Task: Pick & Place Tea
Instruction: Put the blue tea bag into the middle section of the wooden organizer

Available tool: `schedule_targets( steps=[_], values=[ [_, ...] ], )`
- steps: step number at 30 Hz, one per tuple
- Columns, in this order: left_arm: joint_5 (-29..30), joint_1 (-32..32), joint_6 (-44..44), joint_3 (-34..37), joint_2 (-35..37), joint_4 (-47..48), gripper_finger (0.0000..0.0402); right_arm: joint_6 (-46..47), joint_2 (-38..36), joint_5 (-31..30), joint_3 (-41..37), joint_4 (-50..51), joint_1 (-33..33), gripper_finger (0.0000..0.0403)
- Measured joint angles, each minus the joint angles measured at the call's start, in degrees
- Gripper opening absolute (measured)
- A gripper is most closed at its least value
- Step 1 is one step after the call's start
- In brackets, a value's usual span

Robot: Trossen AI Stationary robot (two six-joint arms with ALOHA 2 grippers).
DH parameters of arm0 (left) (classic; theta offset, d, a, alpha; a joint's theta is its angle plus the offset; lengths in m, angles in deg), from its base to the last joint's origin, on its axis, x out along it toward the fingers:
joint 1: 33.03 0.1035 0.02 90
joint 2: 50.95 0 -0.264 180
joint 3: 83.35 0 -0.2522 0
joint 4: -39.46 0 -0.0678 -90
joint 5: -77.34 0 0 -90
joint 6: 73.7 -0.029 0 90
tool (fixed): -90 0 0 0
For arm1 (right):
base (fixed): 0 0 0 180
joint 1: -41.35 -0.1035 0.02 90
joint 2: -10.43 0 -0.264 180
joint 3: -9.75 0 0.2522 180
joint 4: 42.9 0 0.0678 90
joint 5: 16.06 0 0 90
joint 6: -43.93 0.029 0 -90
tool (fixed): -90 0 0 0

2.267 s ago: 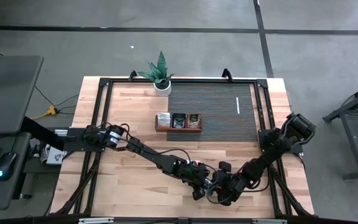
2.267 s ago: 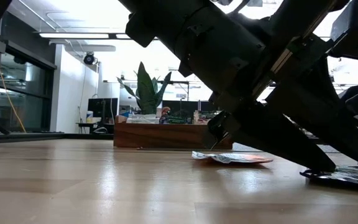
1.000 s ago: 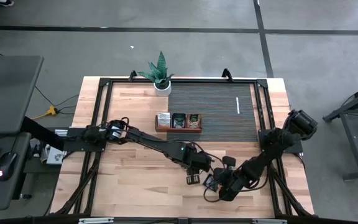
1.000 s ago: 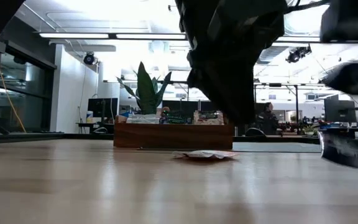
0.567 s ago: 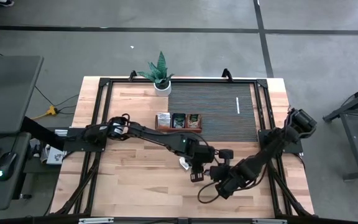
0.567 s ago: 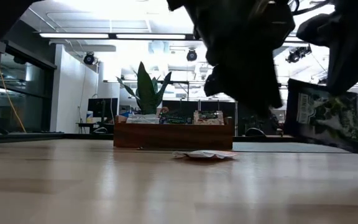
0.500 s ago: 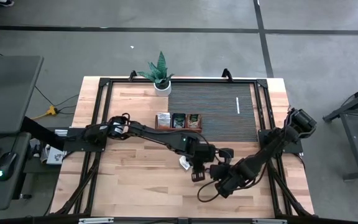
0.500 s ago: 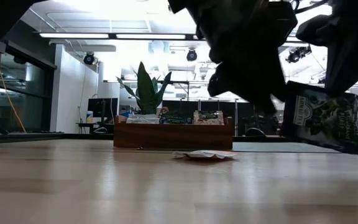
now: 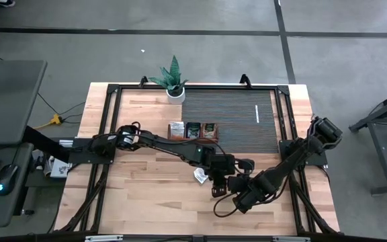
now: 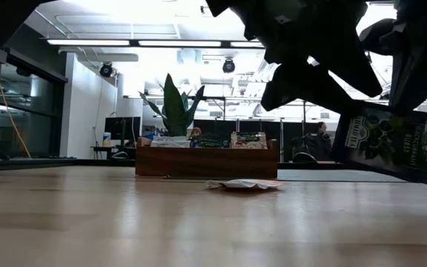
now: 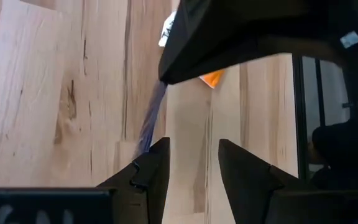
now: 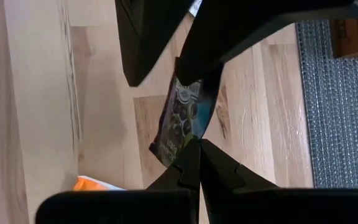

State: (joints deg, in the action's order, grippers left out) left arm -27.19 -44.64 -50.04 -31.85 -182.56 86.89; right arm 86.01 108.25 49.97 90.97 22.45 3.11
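Observation:
I need to take the dark blue tea sachet over from my right gripper next, so I should grab it with my left gripper by its loose end (image 11: pixel 144 138).
A dark blue tea sachet (image 10: pixel 384 144) hangs in the air, with my right gripper (image 12: pixel 197 146) shut on it. My left gripper (image 11: pixel 194 165) is open, with only bare wood showing between its fingers. It stands close by the sachet's free end (image 12: pixel 194 78), and I cannot tell whether it touches it. A white-and-orange tea sachet (image 9: pixel 199 176) lies flat on the wooden tabletop beside both grippers. My right gripper pinches one end of the dark blue sachet (image 12: pixel 180 146) between its two fingers, which slant steeply down from above. The sachet hangs nearly upright and a little tilted, its printed face to the low camera, clear of the table.
A long brown wooden tray (image 9: pixel 192 140) with sachets standing in its compartments sits at the grey mat's (image 9: pixel 247 114) near left corner. A potted plant (image 9: pixel 173 81) stands at the far edge. Bare wood lies to the left and front.
My right gripper has hardly moved with the dark blue sachet, which has stayed up off the table and still hangs clear. My left gripper has tipped upward and shifted a little toward the right edge, close to the sachet. Over the last half second my right arm has hardly moved, while my left gripper has turned and moved toward the sachet.

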Motion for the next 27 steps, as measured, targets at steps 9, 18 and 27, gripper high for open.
schedule_targets(
  steps=[9, 18, 27],
  values=[
    [4.6, 0.0, 0.8, 0.0, 0.0, 1.4, 0.0136, 0.5, 0.0, -0.2, 0.1, -0.2, 0.0, 0.0],
    [6.6, 0.0, 0.4, 0.0, 0.1, 5.5, 0.0136, 0.0, -0.1, 0.0, 0.1, 0.1, 0.0, 0.0],
    [6.2, 0.0, -0.4, 0.0, 0.1, 5.4, 0.0136, -0.1, -0.1, -0.1, 0.1, 0.1, 0.0, 0.0]
  ],
)
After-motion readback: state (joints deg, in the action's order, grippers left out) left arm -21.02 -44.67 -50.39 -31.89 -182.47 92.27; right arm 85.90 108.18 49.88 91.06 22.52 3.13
